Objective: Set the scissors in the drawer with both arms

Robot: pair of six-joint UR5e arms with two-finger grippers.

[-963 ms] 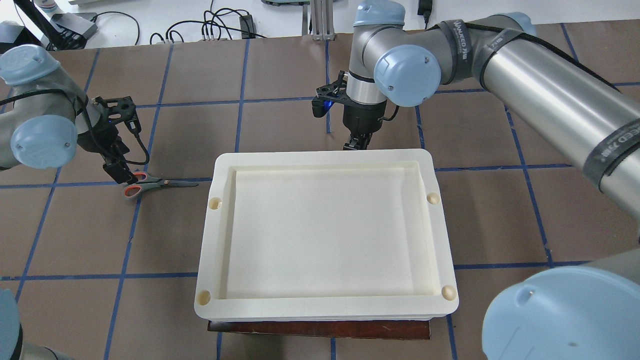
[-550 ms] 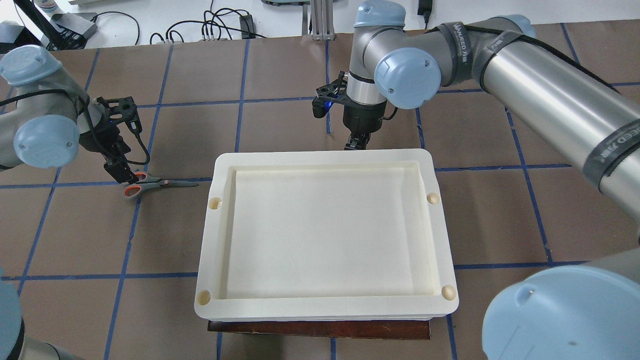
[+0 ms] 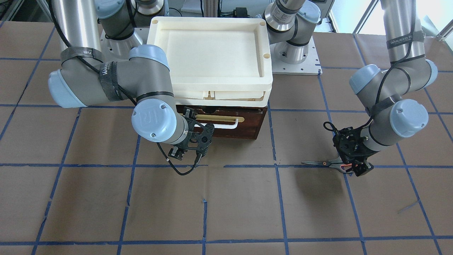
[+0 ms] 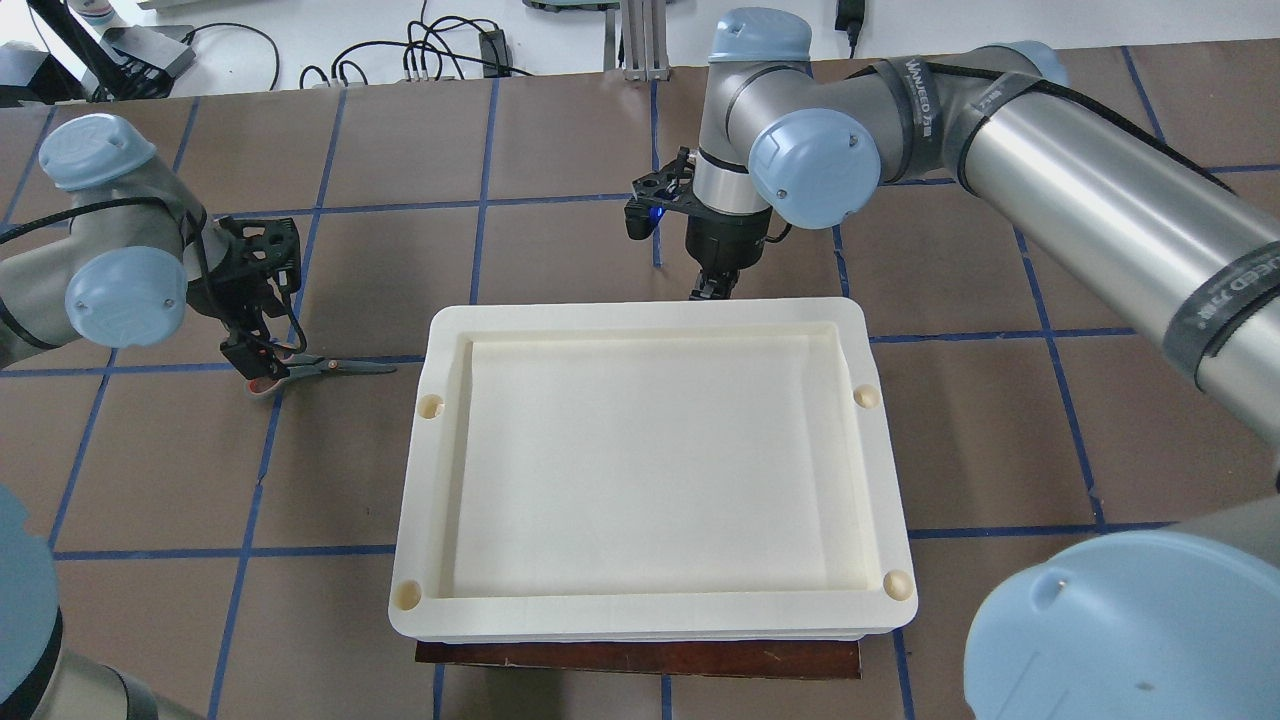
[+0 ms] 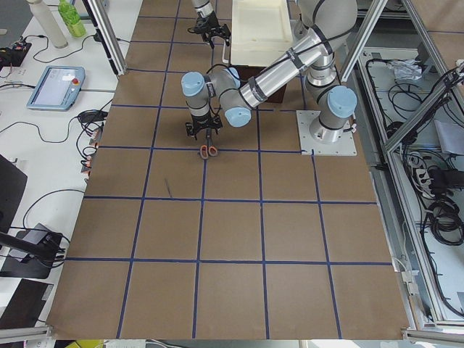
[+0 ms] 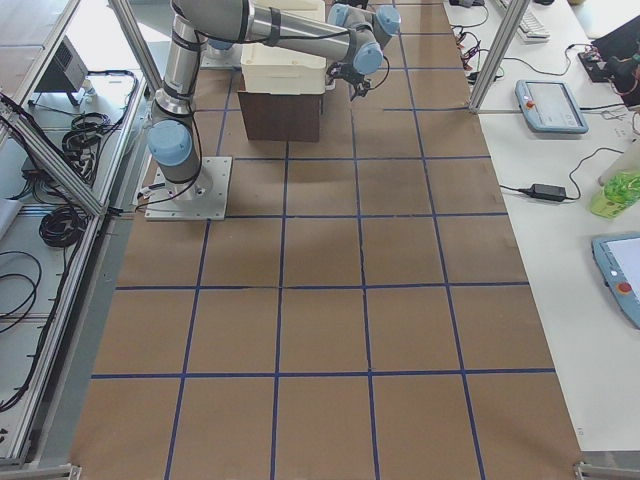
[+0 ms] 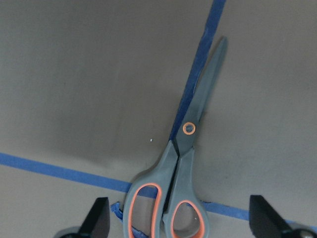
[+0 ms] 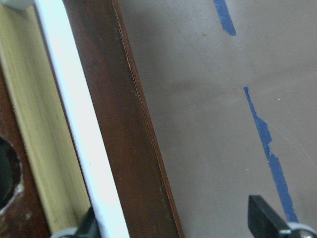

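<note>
Next, my left gripper grabs the scissors by their grey handles just behind the pivot to place them in the drawer.
The scissors lie flat on the table left of the trays, blades pointing towards them; they also show in the front view. My left gripper stands over their red-orange-lined handles, open, one fingertip on each side of the scissors. The dark brown drawer sits under the trays and looks shut. My right gripper is open at its front, with the white bar handle just inside one fingertip. The brass-coloured plate lies behind the bar.
Stacked cream plastic trays rest on top of the drawer unit and hide it from above. Blue tape lines cross the brown table. Cables and equipment lie along the far edge. A tablet sits on the side bench.
My left wrist has turned and the gripper has shifted slightly right, settling over the scissors' handles. The scissors have not moved. The right arm has barely moved.
</note>
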